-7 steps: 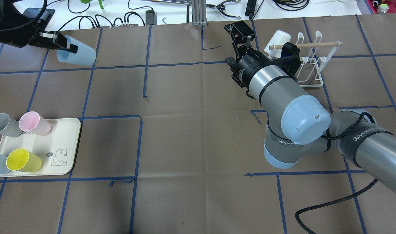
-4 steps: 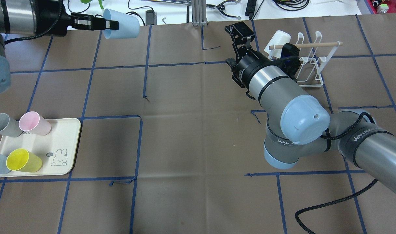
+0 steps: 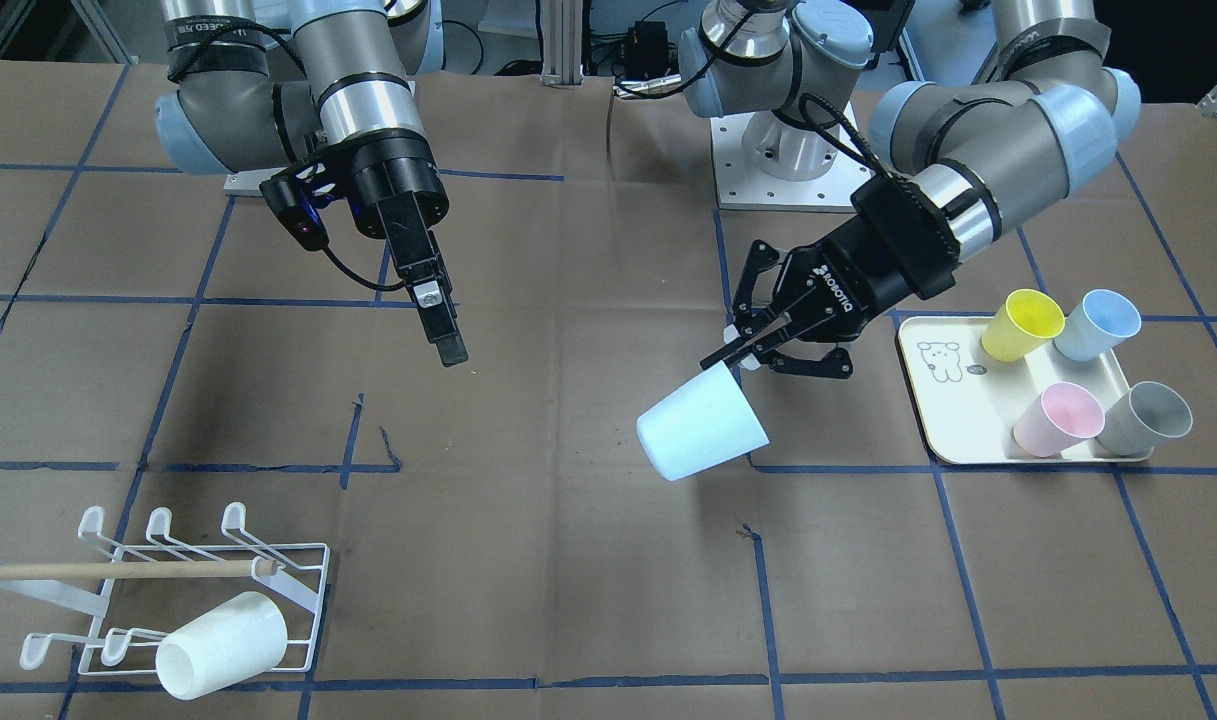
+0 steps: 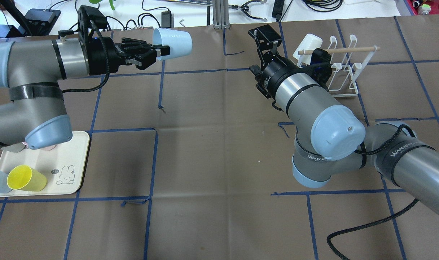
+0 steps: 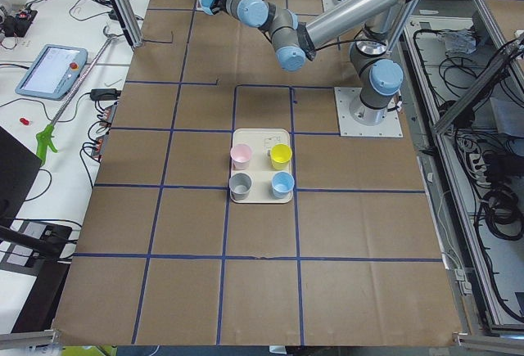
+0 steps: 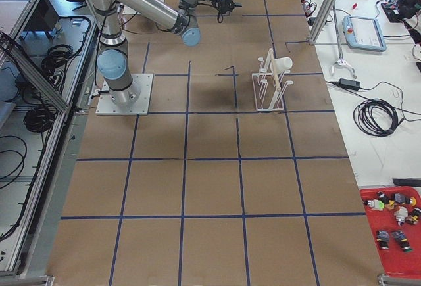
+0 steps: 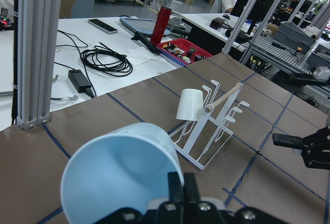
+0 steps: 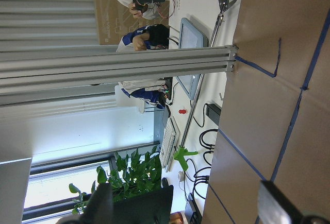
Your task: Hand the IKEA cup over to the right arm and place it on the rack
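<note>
My left gripper's fingers crowd the cup's rim, so my right gripper needs to grab the light blue cup by the base end [image 3: 660, 444] next.
My left gripper [image 4: 158, 50] is shut on the rim of a light blue cup [image 4: 173, 42] and holds it on its side above the table's far left-centre. In the front view the cup [image 3: 703, 428] hangs below that gripper [image 3: 733, 355]. The cup fills the lower left wrist view [image 7: 124, 175]. My right gripper [image 4: 264, 34] is open and empty near the white wire rack [image 4: 352, 49]. In the front view this gripper [image 3: 438, 320] points down. The rack [image 3: 118, 571] holds a white cup [image 3: 223, 630].
A cream tray [image 4: 73, 159] at the near left holds a yellow cup [image 4: 24, 178] and other cups; the front view shows pink [image 3: 1058, 418], grey [image 3: 1148, 418] and blue [image 3: 1098, 325] ones. Cables and a metal post [image 4: 219, 14] lie past the far edge.
My left arm has swung to the right with the blue cup, from the far left corner toward the table's middle. The right arm has barely moved.
</note>
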{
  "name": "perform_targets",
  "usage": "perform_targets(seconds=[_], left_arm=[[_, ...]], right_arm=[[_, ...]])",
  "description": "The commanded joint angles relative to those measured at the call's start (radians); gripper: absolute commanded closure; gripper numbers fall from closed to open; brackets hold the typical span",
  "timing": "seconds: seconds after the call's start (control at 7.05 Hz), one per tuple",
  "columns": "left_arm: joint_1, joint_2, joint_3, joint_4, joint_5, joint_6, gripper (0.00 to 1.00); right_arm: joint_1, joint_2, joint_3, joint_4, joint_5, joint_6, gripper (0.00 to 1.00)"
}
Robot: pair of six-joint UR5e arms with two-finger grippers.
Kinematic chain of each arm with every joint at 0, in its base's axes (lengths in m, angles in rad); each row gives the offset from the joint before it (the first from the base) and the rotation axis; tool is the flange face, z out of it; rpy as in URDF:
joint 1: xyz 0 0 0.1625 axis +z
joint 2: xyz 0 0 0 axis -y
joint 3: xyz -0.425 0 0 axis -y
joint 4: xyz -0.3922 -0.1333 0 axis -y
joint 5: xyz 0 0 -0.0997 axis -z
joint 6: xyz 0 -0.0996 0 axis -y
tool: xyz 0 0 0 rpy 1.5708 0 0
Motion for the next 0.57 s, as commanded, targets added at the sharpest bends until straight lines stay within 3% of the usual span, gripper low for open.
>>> perform_targets(seconds=[0.0, 0.14, 0.43], left_arm=[[-0.014, -0.052, -0.110, 0.279, -0.092, -0.003, 1.00], [-0.022, -0.085, -0.116, 0.376, -0.106, -0.011, 0.99], [-0.045, -0.081, -0.130, 0.417, -0.106, -0.032, 0.99]], right_arm=[[0.028, 0.000, 0.001, 0.013, 0.001, 0.079, 0.00], [0.044, 0.000, -0.001, 0.034, -0.001, 0.139, 0.00], [0.065, 0.000, 0.001, 0.054, -0.001, 0.143, 0.05]])
